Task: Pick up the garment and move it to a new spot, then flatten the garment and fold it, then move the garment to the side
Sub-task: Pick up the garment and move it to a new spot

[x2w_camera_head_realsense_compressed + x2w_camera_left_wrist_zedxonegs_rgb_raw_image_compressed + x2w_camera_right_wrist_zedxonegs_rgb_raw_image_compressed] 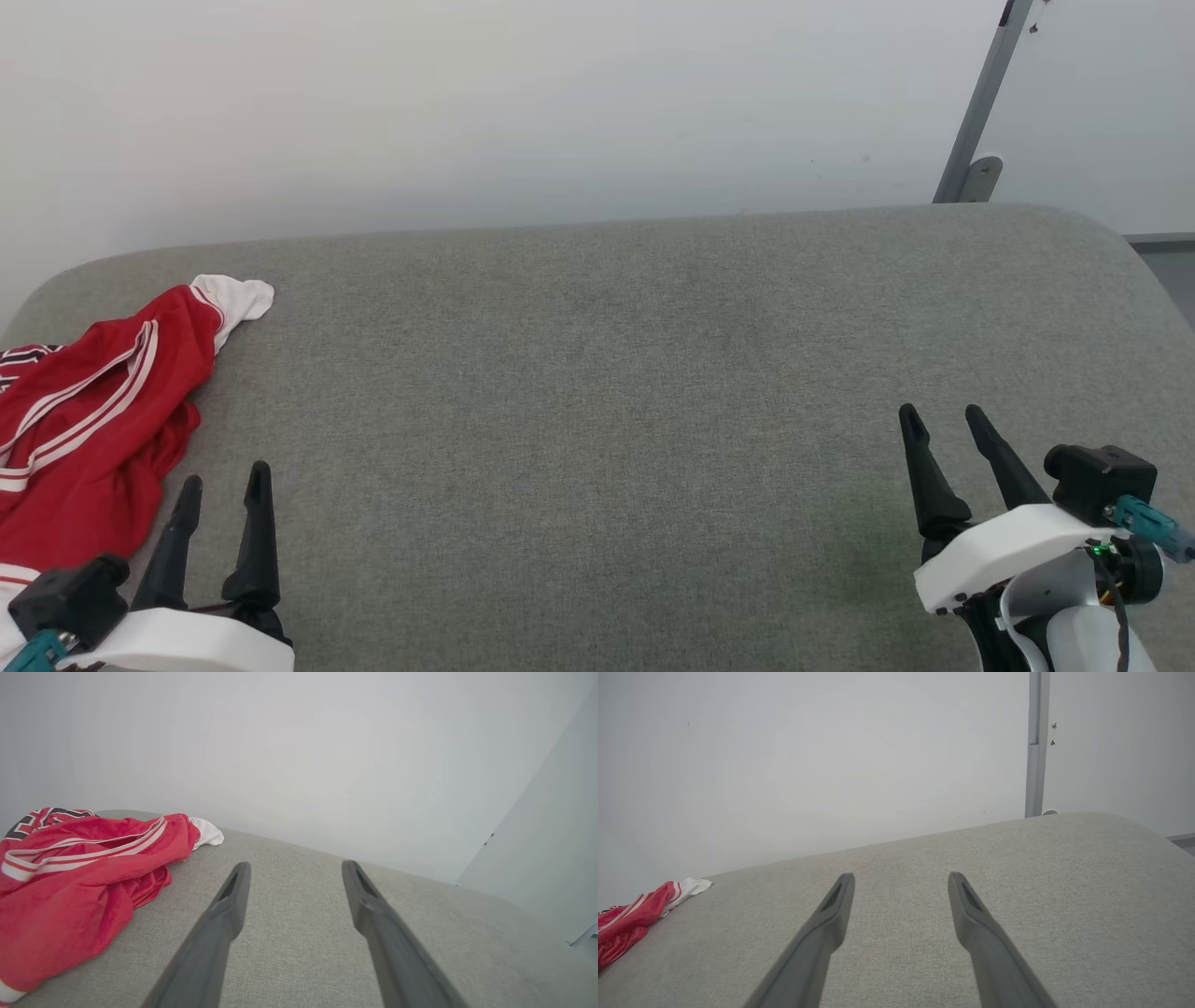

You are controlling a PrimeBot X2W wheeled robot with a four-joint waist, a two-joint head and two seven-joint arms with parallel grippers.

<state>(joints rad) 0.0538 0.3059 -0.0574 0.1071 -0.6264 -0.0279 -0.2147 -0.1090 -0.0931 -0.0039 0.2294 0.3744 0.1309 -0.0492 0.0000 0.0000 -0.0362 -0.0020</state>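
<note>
The garment has its striped neck trim (105, 416) standing up as a raised edge while the red cloth (95, 493) around it lies slack, so my left gripper should grip the garment there next.
The garment (89, 420), a red jersey with a white sleeve end and red-and-white striped trim, lies crumpled at the far left of the grey cushioned surface (597, 392). Black lettering shows on a fold at its left edge. My left gripper (224, 481) hovers open just to its right, fingers apart and empty. In the left wrist view the garment (79, 882) is heaped left of the left gripper (294, 868). My right gripper (941, 415) stands open and empty over the right part of the surface. In the right wrist view the garment (630, 919) lies far left of the right gripper (901, 877).
The grey surface has rounded corners and ends at a pale wall behind. A grey metal post (980, 112) rises behind its back right corner. Bare fabric stretches between the two grippers.
</note>
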